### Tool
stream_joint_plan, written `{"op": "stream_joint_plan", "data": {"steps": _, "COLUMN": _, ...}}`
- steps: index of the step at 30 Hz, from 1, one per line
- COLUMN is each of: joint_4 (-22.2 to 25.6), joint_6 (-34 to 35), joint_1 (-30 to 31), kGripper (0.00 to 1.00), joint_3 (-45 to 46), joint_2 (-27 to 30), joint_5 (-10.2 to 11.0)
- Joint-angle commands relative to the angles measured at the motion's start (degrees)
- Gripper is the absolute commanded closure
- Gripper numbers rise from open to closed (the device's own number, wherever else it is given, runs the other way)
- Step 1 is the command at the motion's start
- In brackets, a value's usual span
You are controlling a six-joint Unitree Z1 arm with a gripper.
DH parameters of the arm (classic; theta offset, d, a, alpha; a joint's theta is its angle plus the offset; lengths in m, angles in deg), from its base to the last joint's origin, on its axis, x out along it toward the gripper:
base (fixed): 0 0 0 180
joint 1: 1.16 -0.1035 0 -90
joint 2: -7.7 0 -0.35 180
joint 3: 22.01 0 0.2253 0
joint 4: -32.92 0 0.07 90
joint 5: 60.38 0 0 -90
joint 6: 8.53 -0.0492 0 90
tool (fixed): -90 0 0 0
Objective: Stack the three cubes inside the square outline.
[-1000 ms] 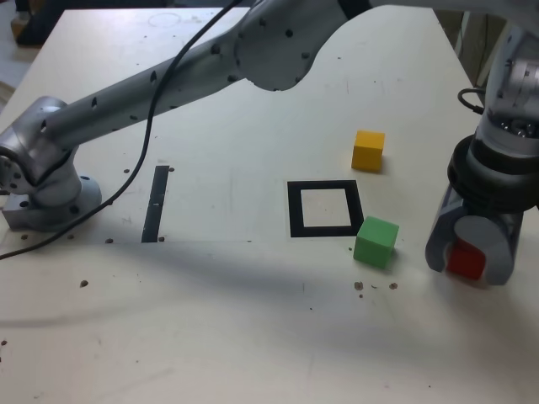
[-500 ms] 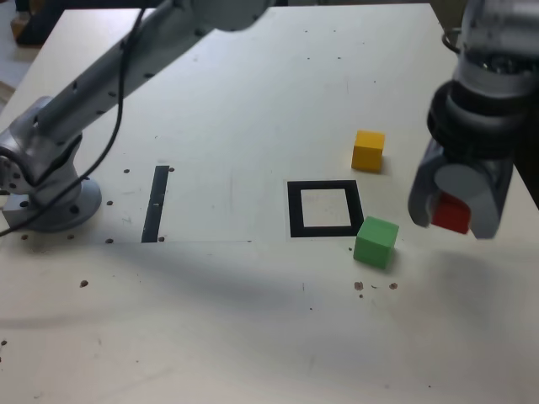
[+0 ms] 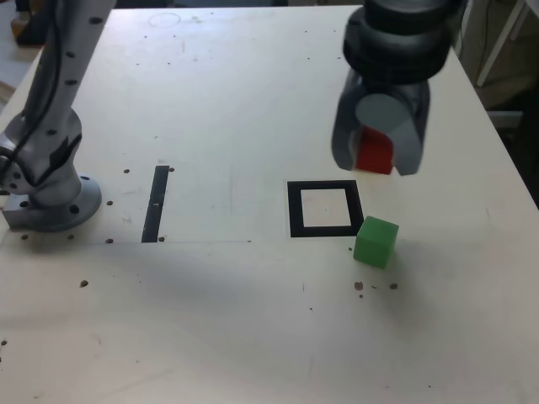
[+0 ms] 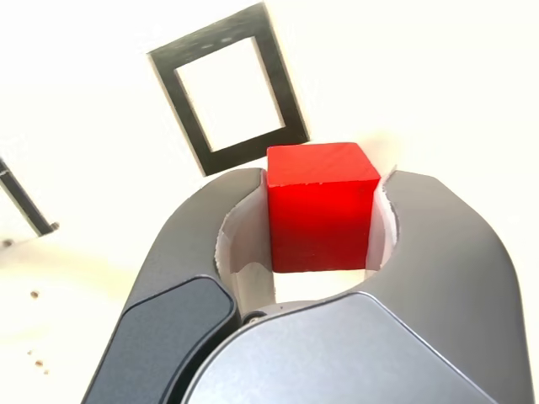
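The red cube (image 3: 374, 152) hangs above and beside the black square outline and would fall outside, so my gripper should keep hold of it, move about 6 cm across, over the inside of the outline, and lower it about 12 cm before letting go.
My gripper (image 3: 376, 151) hangs above the table, shut on the red cube (image 3: 374, 152), just up and to the right of the square outline (image 3: 325, 209) in the exterior view. The wrist view shows the red cube (image 4: 321, 204) clamped between the grey jaws, with the black square outline (image 4: 227, 88) on the table beyond it. The green cube (image 3: 376, 241) sits on the table at the outline's lower right corner, touching or nearly touching the tape. The yellow cube is hidden behind the gripper.
The arm's grey base (image 3: 46, 189) stands at the exterior view's left. A narrow black strip (image 3: 155, 203) lies between the base and the outline. Small dark specks (image 3: 374, 286) dot the table below the green cube. The table's right edge runs close to the gripper.
The gripper has lifted the red cube off the table at the right and carried it up and leftward toward the square outline, now covering the yellow cube.
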Motion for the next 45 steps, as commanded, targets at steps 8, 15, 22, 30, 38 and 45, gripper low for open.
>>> {"op": "stream_joint_plan", "data": {"steps": 8, "joint_4": -4.3, "joint_6": 3.7, "joint_1": -2.5, "kGripper": 0.71, "joint_3": 9.8, "joint_2": 3.4, "joint_5": -2.1}}
{"op": "stream_joint_plan", "data": {"steps": 15, "joint_4": -9.9, "joint_6": 4.3, "joint_1": -4.8, "kGripper": 0.71, "joint_3": 17.7, "joint_2": 5.0, "joint_5": -3.1}}
{"op": "stream_joint_plan", "data": {"steps": 22, "joint_4": -15.1, "joint_6": 4.1, "joint_1": -6.7, "kGripper": 0.71, "joint_3": 24.5, "joint_2": 5.9, "joint_5": -3.8}}
{"op": "stream_joint_plan", "data": {"steps": 30, "joint_4": -19.7, "joint_6": 2.9, "joint_1": -6.9, "kGripper": 0.71, "joint_3": 28.7, "joint_2": 6.1, "joint_5": -4.5}}
{"op": "stream_joint_plan", "data": {"steps": 38, "joint_4": -22.8, "joint_6": 1.9, "joint_1": -6.9, "kGripper": 0.71, "joint_3": 30.9, "joint_2": 5.9, "joint_5": -4.6}}
{"op": "stream_joint_plan", "data": {"steps": 45, "joint_4": -25.3, "joint_6": 1.3, "joint_1": -7.0, "kGripper": 0.71, "joint_3": 32.8, "joint_2": 5.4, "joint_5": -4.5}}
